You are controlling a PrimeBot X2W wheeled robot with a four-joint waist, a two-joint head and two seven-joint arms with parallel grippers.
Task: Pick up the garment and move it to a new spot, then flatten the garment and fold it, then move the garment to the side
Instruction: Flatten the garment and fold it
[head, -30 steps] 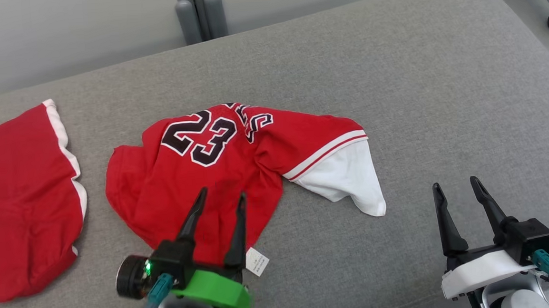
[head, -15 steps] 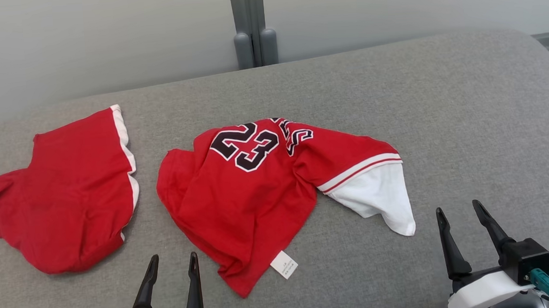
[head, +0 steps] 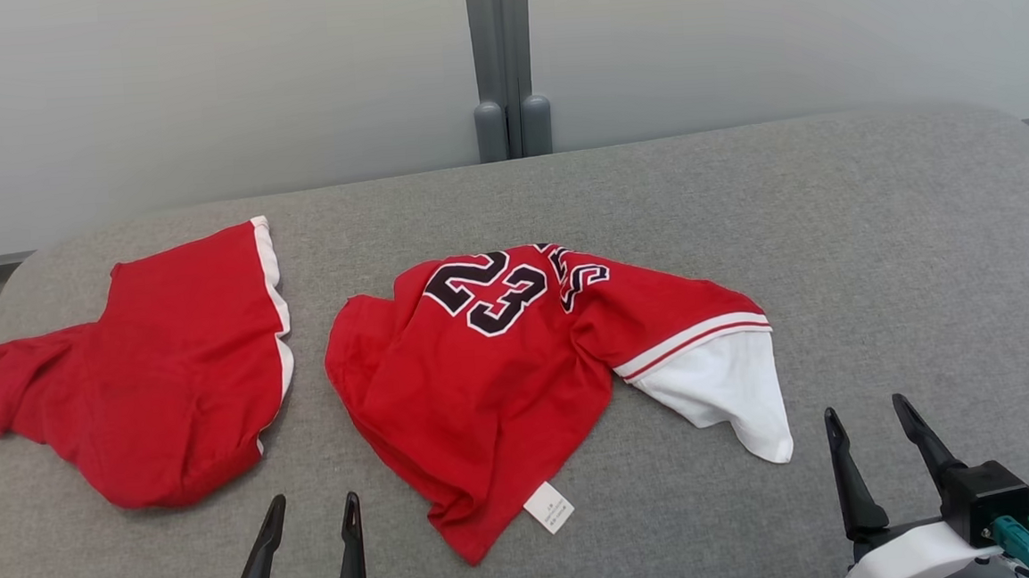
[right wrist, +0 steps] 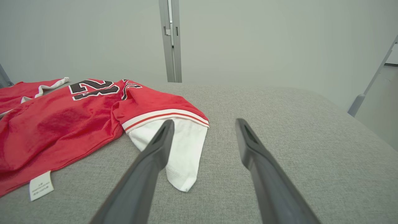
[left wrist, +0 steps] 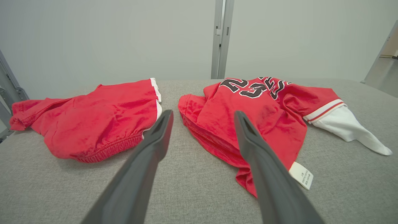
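My left gripper should next grab the jersey by its red hem corner (head: 472, 547) beside the white label (head: 549, 507), to move the jersey and flatten it.
The garment (head: 484, 371) is a crumpled red jersey with a black "23" and a white sleeve (head: 726, 388). It lies in the middle of the grey padded surface (head: 878, 240), with a white label (head: 549, 507) at its near hem. My left gripper (head: 313, 500) stands open at the bottom, left of the hem and clear of the cloth. In the left wrist view the left gripper (left wrist: 202, 113) has nothing between its fingers, and the jersey (left wrist: 264, 109) is ahead and to the right. My right gripper (head: 865, 406) is open just right of the sleeve tip. The right wrist view has the right gripper (right wrist: 204, 122) empty beside the jersey (right wrist: 62, 124).
A second red piece with white trim, like shorts (head: 172, 381), lies to the left of the jersey with a narrow grey gap between them. A grey post (head: 509, 84) stands against the pale wall behind. Bare grey padding stretches to the right and along the near edge.
The head camera has lifted, so the whole picture has shifted. My left gripper, which hung over the jersey's near part, has drawn back off the cloth. The jersey keeps its shape.
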